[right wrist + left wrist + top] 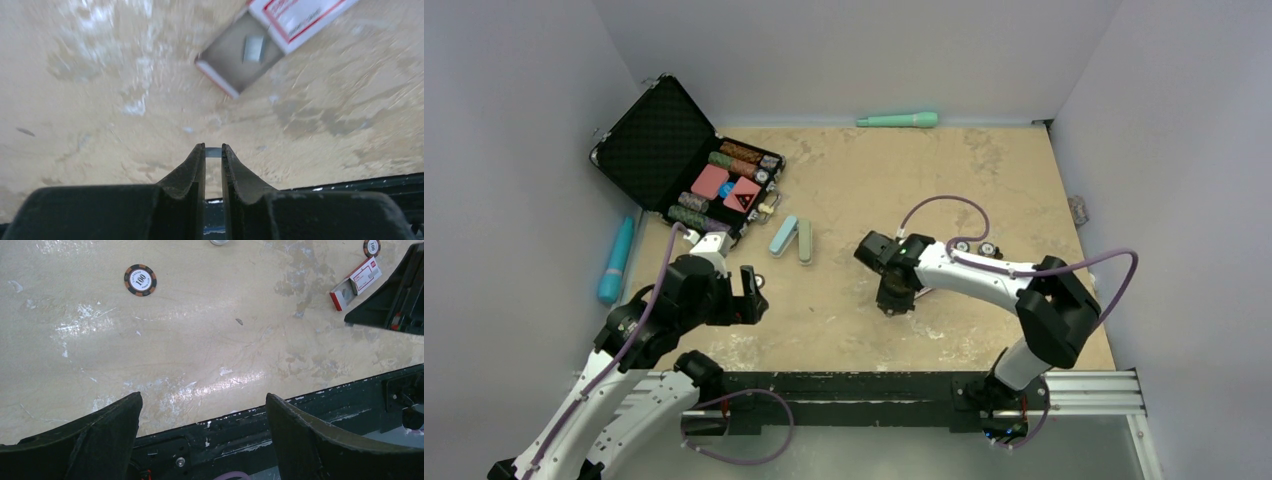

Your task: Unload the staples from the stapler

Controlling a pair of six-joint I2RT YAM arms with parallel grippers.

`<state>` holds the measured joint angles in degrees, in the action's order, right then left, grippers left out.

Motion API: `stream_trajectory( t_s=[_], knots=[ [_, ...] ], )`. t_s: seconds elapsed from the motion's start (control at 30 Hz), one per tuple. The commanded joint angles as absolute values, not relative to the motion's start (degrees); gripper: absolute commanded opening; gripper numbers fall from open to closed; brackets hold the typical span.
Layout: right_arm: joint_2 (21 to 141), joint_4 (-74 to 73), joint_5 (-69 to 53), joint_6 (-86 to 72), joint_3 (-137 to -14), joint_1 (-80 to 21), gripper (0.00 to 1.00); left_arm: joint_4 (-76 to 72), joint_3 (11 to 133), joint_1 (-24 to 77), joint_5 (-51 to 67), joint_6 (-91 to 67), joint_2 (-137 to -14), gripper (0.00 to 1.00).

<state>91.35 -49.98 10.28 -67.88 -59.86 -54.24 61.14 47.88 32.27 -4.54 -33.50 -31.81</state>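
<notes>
My right gripper needs to bring the staples about 7 cm outward and about 3 cm to the right, to the staple box's open tray, before letting go, because they would fall onto bare table if released short of it.
Two staplers lie left of the table's middle, one pale blue and one green, side by side. My right gripper (213,150) is shut on a short silvery strip of staples (213,152) pinched at its very fingertips, a little above the table. Just beyond it lies a red-and-white staple box (280,30), its tray pulled out with another strip of staples (254,49) inside. In the top view that gripper (894,300) points down near the centre and hides the box. My left gripper (749,293) hovers open and empty at the near left, a short way in front of the staplers.
An open black poker-chip case (649,140) stands at the back left. A loose chip (140,280) lies on the table, two more (974,247) behind the right arm. A teal tube (899,120) lies by the back wall, a blue one (616,260) at the left edge. A black rail (874,385) runs along the near edge.
</notes>
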Motion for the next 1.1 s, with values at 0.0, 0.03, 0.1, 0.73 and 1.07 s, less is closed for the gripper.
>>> stream_trajectory(
  t_s=[0.0, 0.03, 0.1, 0.73, 1.07],
  knots=[
    [89.0, -51.9, 15.9, -62.6, -64.1, -48.7, 0.14, 60.7, 48.1, 32.3, -4.7, -34.2, -31.8, 0.96],
    [89.1, -51.9, 16.2, -61.9, -64.6, -47.5, 0.14, 60.7, 48.1, 32.3, -4.6, -34.1, -31.8, 0.96],
    [89.2, -51.6, 16.9, -60.6, -65.0, -45.4, 0.14, 60.7, 48.1, 32.3, -4.7, -34.2, -31.8, 0.96],
    [95.4, -47.1, 17.6, -56.3, -66.1, -40.7, 0.14, 60.7, 48.1, 32.3, -5.3, -34.2, -32.5, 0.96],
    [96.8, -46.4, 16.4, -55.4, -66.8, -40.8, 0.15, 60.7, 48.2, 32.2, -5.6, -34.2, -32.4, 0.96]
  ],
)
